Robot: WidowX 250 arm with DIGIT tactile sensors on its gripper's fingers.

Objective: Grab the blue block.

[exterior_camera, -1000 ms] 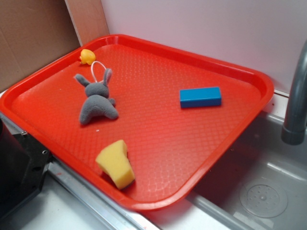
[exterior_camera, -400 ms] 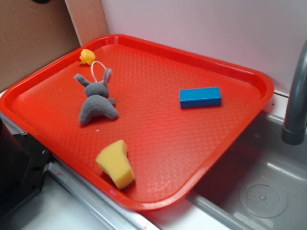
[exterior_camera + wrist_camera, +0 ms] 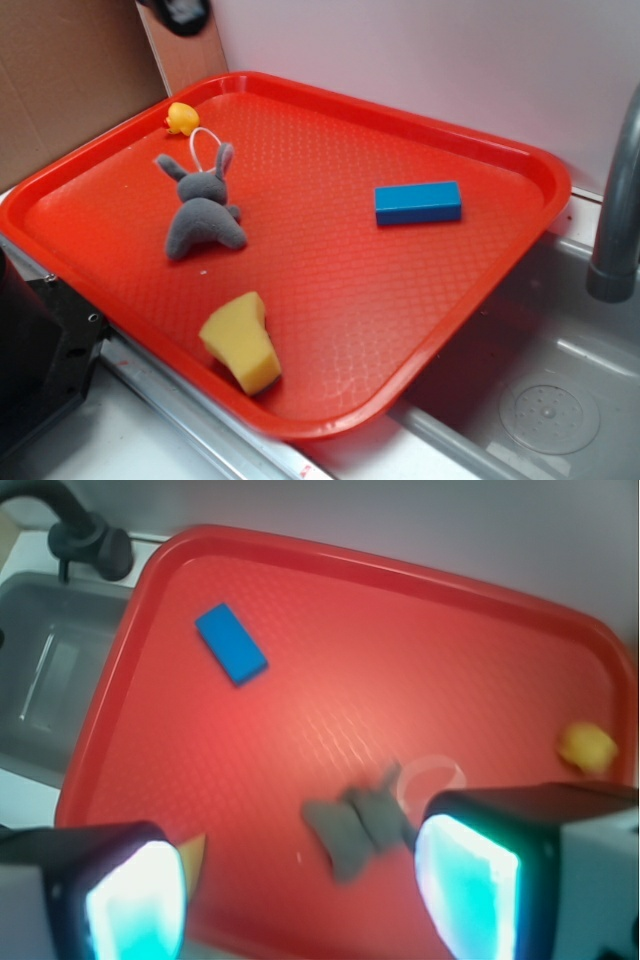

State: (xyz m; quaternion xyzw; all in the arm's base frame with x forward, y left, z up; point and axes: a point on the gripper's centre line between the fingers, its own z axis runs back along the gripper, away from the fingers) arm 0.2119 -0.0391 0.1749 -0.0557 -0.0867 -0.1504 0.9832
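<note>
The blue block [image 3: 418, 203] is too long end to end for my open fingers, so I will grab it next by its long sides, across its narrow width.
The blue block [image 3: 418, 203] lies flat on the right part of the red tray [image 3: 330, 420], free of anything else. In the wrist view the blue block [image 3: 231, 645] shows at the upper left of the tray [image 3: 95, 740]. My gripper [image 3: 300, 905] hangs high above the tray, far from the block, with its two fingers wide apart and nothing between them. In the exterior view only a dark part of the arm [image 3: 178, 12] shows at the top left edge.
A grey plush rabbit [image 3: 203, 210] lies at the tray's left middle, a yellow sponge wedge [image 3: 242, 342] near the front rim, a small yellow duck [image 3: 181, 118] at the far left corner. A sink [image 3: 540, 400] and grey faucet [image 3: 618, 210] stand to the right.
The dark part of the arm has come into the exterior view at the top left edge. The blue block and the other things on the tray have not moved.
</note>
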